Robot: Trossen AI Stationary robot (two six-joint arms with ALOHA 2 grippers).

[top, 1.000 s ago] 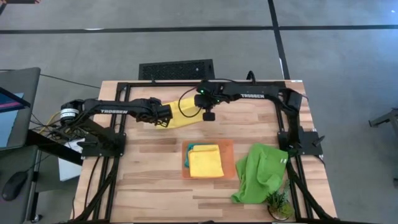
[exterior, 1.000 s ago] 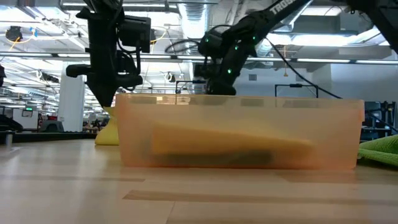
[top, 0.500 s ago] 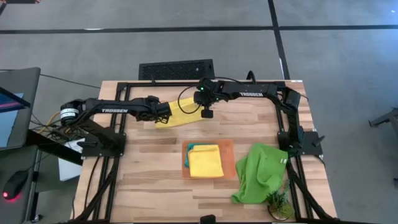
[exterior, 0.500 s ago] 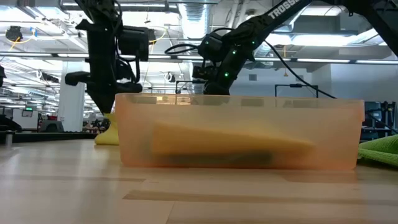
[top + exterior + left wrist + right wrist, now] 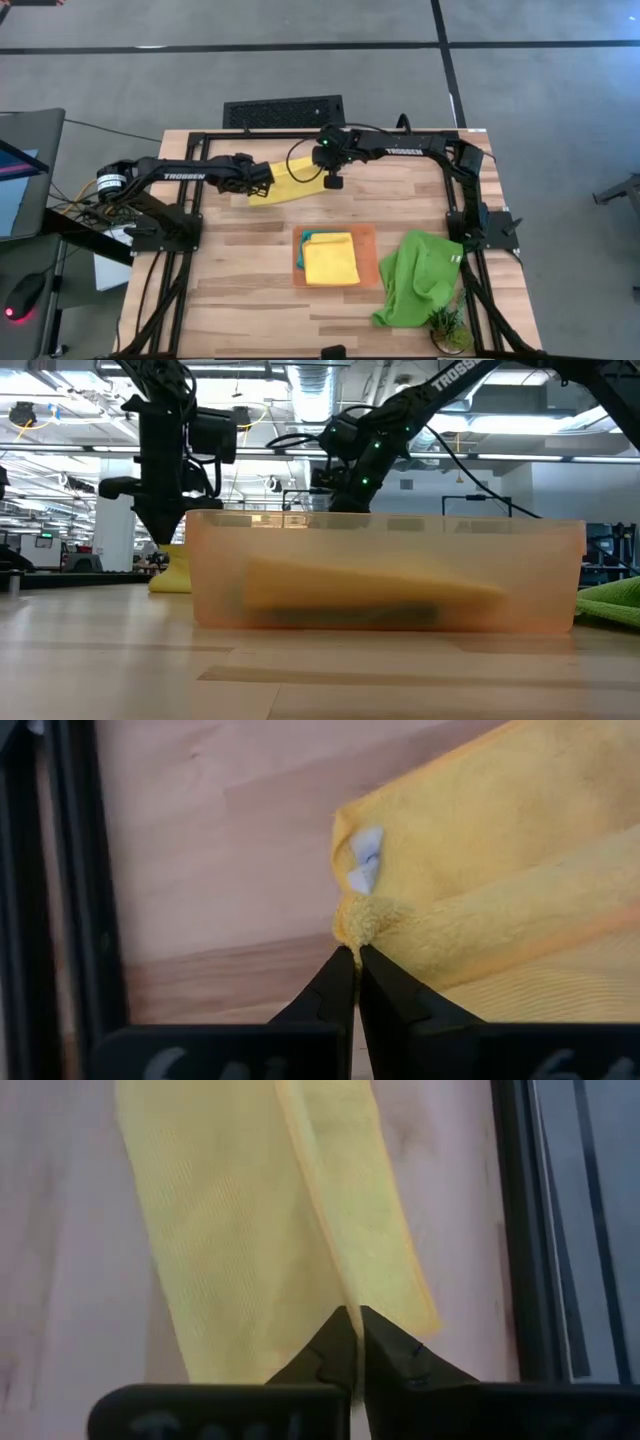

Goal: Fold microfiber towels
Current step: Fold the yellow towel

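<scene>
My left gripper releases the bright yellow towel next, since the bunched corner (image 5: 358,920) in my fingers meets the lower layer (image 5: 480,810) lying flat underneath.
A bright yellow microfiber towel (image 5: 288,182) lies folded lengthwise at the table's far middle, with a white tag (image 5: 364,860) near one corner. My left gripper (image 5: 263,186) is shut on its left end and my right gripper (image 5: 322,174) is shut on its right end. In the low view the left gripper (image 5: 165,538) stands over the towel's yellow end (image 5: 170,572). A second yellow towel (image 5: 330,260) rests folded on a teal one (image 5: 305,240) in the orange tray (image 5: 370,240). The lime green towel (image 5: 420,275) lies crumpled at the right. My left gripper pinches the towel's bunched corner (image 5: 352,925) between its two fingers, just beside the white tag. The fingers slant down from the table's left. The towel stretches away from them, lying on the wood. My right gripper pinches the end of the folded-over upper strip (image 5: 345,1285) between its fingers. They slant down from the right and lie along the strip. The wider layer (image 5: 220,1230) under it lies flat on the table.
The black frame rail (image 5: 75,870) runs close by the left gripper, and another rail (image 5: 540,1230) by the right one. A small green plant (image 5: 446,326) stands at the near right corner. Bare wood (image 5: 230,290) lies near left of the tray.
My left gripper has sunk a little and shifted toward the far edge with the towel's corner, so the towel's left end sits lower and the towel looks narrower. My right gripper has also sunk a little and shifted slightly toward the far left.
</scene>
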